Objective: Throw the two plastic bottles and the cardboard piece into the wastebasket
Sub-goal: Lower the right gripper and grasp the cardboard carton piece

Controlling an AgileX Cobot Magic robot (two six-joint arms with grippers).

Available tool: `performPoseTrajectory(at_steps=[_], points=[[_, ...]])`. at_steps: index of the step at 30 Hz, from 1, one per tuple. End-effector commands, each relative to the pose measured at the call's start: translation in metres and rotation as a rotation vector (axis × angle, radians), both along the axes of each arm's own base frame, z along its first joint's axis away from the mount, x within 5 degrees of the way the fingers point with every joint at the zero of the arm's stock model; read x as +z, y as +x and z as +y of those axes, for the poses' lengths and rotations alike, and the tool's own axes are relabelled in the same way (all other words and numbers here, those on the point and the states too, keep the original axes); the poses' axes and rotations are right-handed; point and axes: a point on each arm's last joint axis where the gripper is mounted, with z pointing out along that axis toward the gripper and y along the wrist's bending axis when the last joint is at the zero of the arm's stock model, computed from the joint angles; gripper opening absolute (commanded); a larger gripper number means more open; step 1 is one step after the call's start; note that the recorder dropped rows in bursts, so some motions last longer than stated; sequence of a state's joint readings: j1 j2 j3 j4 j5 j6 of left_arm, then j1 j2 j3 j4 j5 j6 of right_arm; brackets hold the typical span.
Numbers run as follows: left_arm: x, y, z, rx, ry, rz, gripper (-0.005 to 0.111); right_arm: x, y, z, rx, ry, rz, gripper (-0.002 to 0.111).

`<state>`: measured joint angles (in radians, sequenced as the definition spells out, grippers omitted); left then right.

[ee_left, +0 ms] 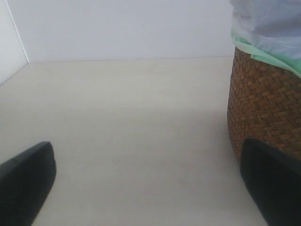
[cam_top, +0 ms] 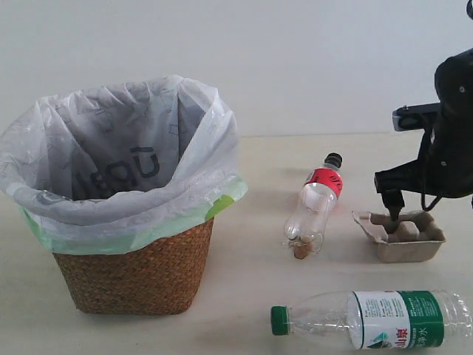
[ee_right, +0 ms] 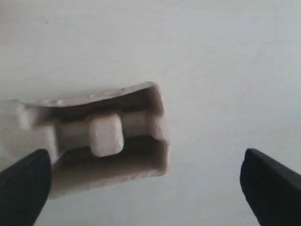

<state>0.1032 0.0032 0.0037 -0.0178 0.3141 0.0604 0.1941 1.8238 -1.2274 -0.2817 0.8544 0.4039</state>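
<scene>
It isn't time to close yet: my right gripper's fingers are above the cardboard piece's end [cam_top: 431, 228] [ee_right: 161, 127]. My right gripper should move down before it closes on the cardboard piece.
The grey-brown cardboard piece [cam_top: 400, 235] lies on the table at the right. My right gripper [cam_top: 397, 210] hangs just over it, open, one tip dipping toward its hollow. In the right wrist view the cardboard piece [ee_right: 106, 141] sits between the wide-spread fingers of the right gripper [ee_right: 148, 190], close to one finger [ee_right: 23, 186]. The smaller bottle with the black cap [cam_top: 314, 206] lies left of the cardboard piece. The longer bottle with the green cap [cam_top: 373, 318] lies at the front. The wastebasket [cam_top: 133, 266] stands at the left. My left gripper [ee_left: 150, 188] is open and empty beside the wastebasket [ee_left: 265, 108].
The pale table [cam_top: 251, 281] runs back to a white wall. The white and green bag [cam_top: 118, 155] billows wide over the wastebasket's rim. Bare tabletop [ee_left: 122, 122] lies in front of the left gripper, which does not show in the exterior view.
</scene>
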Motion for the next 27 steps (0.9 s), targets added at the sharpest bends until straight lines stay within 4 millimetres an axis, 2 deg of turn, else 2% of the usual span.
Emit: performPoseTrajectory(at_steps=[1, 4, 8, 13, 15, 16, 17, 19, 20, 23, 27], points=[[0.002, 0.0, 0.0, 0.006, -0.007, -0.014, 0.108, -0.014, 0.009, -0.016, -0.024, -0.022, 0.039, 0.105], [0.002, 0.0, 0.0, 0.006, -0.007, -0.014, 0.108, -0.025, 0.013, -0.021, -0.021, -0.008, 0.049, 0.105], [0.002, 0.0, 0.0, 0.006, -0.007, -0.014, 0.108, -0.034, 0.02, -0.01, 0.062, 0.086, 0.017, 0.105], [0.002, 0.0, 0.0, 0.006, -0.007, -0.014, 0.108, -0.051, 0.023, -0.008, 0.074, 0.099, 0.05, 0.103], [0.002, 0.0, 0.0, 0.006, -0.007, -0.014, 0.108, -0.056, 0.025, -0.008, 0.076, 0.101, 0.045, 0.088], [0.002, 0.0, 0.0, 0.006, -0.007, -0.014, 0.108, -0.055, 0.026, -0.007, 0.078, 0.103, 0.032, 0.073], [0.002, 0.0, 0.0, 0.006, -0.007, -0.014, 0.108, -0.055, 0.027, -0.007, 0.08, 0.105, 0.02, 0.054], [0.002, 0.0, 0.0, 0.006, -0.007, -0.014, 0.108, -0.055, 0.027, -0.007, 0.088, 0.102, 0.025, 0.006], [0.002, 0.0, 0.0, 0.006, -0.007, -0.014, 0.108, -0.056, 0.025, -0.007, 0.094, 0.1, 0.039, 0.001], [0.002, 0.0, 0.0, 0.006, -0.007, -0.014, 0.108, -0.052, 0.023, -0.008, 0.091, 0.098, 0.049, 0.001], [0.002, 0.0, 0.0, 0.006, -0.007, -0.014, 0.108, -0.037, 0.021, -0.008, 0.092, 0.1, 0.018, 0.001]])
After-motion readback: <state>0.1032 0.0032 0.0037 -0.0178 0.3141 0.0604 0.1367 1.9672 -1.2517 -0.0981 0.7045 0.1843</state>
